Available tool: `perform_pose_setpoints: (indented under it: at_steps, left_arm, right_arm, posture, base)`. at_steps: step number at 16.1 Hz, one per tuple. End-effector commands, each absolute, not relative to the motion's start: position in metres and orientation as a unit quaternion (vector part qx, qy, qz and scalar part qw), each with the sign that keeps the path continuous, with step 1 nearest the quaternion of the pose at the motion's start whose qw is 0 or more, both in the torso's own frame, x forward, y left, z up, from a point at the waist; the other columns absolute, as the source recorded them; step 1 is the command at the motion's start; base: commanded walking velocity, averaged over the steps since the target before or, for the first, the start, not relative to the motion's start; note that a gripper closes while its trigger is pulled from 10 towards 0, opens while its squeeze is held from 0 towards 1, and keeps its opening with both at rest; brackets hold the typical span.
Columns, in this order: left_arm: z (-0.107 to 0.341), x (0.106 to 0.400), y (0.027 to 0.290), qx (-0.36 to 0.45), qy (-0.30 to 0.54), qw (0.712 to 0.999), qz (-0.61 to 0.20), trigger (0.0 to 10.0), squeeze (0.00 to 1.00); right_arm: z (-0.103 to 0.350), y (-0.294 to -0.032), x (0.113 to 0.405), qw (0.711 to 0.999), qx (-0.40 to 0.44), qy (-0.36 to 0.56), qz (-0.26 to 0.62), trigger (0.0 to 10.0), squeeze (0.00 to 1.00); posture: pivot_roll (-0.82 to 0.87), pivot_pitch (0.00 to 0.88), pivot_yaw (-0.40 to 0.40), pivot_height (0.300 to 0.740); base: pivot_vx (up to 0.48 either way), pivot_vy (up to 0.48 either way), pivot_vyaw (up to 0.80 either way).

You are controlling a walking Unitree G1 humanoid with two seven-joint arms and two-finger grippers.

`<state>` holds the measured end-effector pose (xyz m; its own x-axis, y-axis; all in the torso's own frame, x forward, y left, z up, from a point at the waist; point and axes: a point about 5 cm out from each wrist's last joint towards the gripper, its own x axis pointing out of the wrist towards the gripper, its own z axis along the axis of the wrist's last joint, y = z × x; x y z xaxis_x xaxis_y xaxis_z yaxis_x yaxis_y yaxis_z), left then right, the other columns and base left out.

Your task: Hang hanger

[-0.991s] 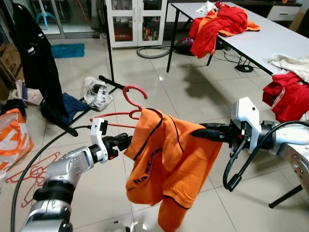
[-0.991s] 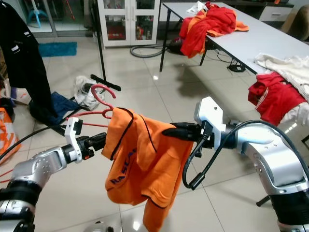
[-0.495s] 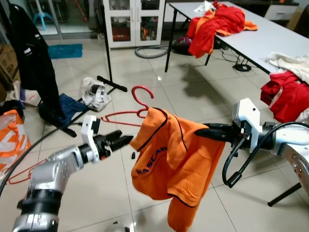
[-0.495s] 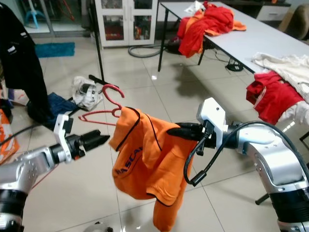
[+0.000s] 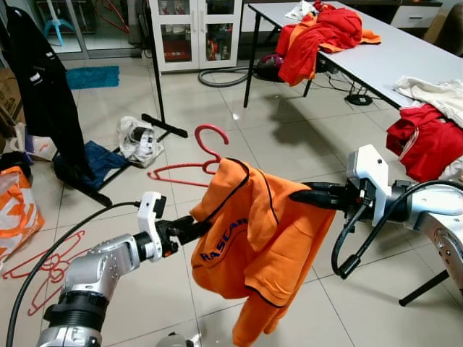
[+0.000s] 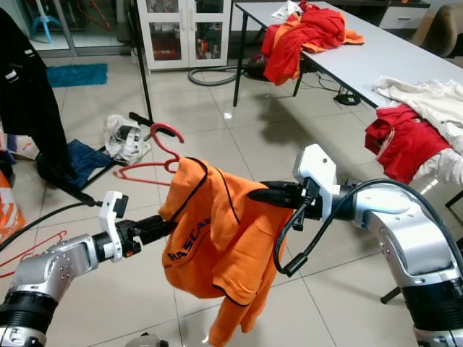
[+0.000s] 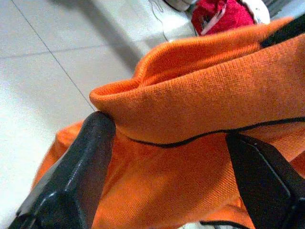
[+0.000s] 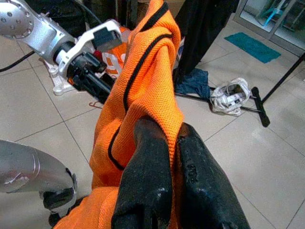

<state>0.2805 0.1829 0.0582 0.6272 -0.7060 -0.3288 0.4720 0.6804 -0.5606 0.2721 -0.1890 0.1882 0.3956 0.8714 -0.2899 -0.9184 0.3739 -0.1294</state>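
Note:
I should grab the shirt (image 5: 268,238) next with my left gripper by the thick ribbed fold of its collar (image 5: 211,218). The fold stands up, while the cloth below it hangs slack.
An orange shirt (image 5: 268,238) hangs in mid-air over the tiled floor. A red hanger (image 5: 207,128) sits partly inside it, its hook rising from the collar and one arm poking out to the left. My right gripper (image 5: 296,195) comes in from the right and is shut on a fold of the shirt near the shoulder; the right wrist view shows both fingers (image 8: 147,181) pinching orange cloth. My left gripper (image 5: 197,228) is at the shirt's left edge, below the collar. Its fingers (image 7: 90,162) stand open on either side of a thick orange fold.
A black garment (image 5: 43,94) hangs on a rack at the left, with a white plastic bag (image 5: 137,137) by the rack's foot. Red hangers (image 5: 43,267) and an orange bag (image 5: 14,210) lie at the left. A white table (image 5: 405,58) with red clothes stands right.
Half a second ago my left gripper was just off the shirt's left edge; it has moved right and down onto it since. The right gripper keeps its hold. The camera shifted slightly.

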Motion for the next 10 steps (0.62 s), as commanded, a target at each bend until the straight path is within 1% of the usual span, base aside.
perform_pose_setpoints:
  at_steps: [1,2,3,4,7,8,9,10]
  left_arm:
    - [0.069,0.286,0.185,-0.201,0.247,0.885,-0.339,10.0,0.00]
    - [0.068,0.279,0.190,-0.099,0.249,0.895,-0.356,10.0,0.00]
    - [0.065,0.273,0.194,-0.047,0.260,0.892,-0.367,10.0,0.00]
    - [0.062,0.269,0.197,-0.001,0.268,0.888,-0.373,10.0,0.00]
    - [0.057,0.263,0.201,0.084,0.274,0.876,-0.387,10.0,0.00]
    - [0.059,0.257,0.202,0.123,0.251,0.867,-0.412,10.0,0.00]
    - [0.060,0.255,0.201,0.128,0.244,0.864,-0.422,10.0,0.00]
    - [0.062,0.249,0.200,0.148,0.229,0.852,-0.447,10.0,0.00]
  right_arm:
    - [0.202,-0.194,0.273,0.828,-0.150,0.059,0.537,0.0,0.00]
    - [0.191,-0.203,0.272,0.834,-0.154,0.083,0.524,0.0,0.00]
    - [0.182,-0.209,0.271,0.833,-0.165,0.102,0.518,0.0,0.00]
    - [0.178,-0.211,0.272,0.837,-0.153,0.109,0.514,0.0,0.00]
    - [0.164,-0.217,0.273,0.846,-0.125,0.129,0.501,0.0,0.00]
    - [0.153,-0.220,0.274,0.853,-0.102,0.140,0.492,0.0,0.00]
    - [0.150,-0.221,0.274,0.855,-0.095,0.141,0.489,0.0,0.00]
    - [0.150,-0.219,0.276,0.857,-0.079,0.136,0.490,0.0,0.00]
  posture:
    - [-0.09,0.006,-0.034,0.740]
    - [-0.09,0.006,-0.034,0.740]
    - [-0.09,0.006,-0.034,0.740]
    - [-0.10,0.007,-0.035,0.740]
    - [-0.08,0.011,-0.039,0.740]
    - [-0.08,0.012,-0.040,0.740]
    - [-0.08,0.012,-0.040,0.740]
    - [-0.07,0.014,-0.038,0.740]
  base:
    - [0.000,0.000,0.00]
    - [0.000,0.000,0.00]
    - [0.000,0.000,0.00]
    - [0.000,0.000,0.00]
    - [0.000,0.000,0.00]
    - [0.000,0.000,0.00]
    - [0.000,0.000,0.00]
    - [0.000,0.000,0.00]
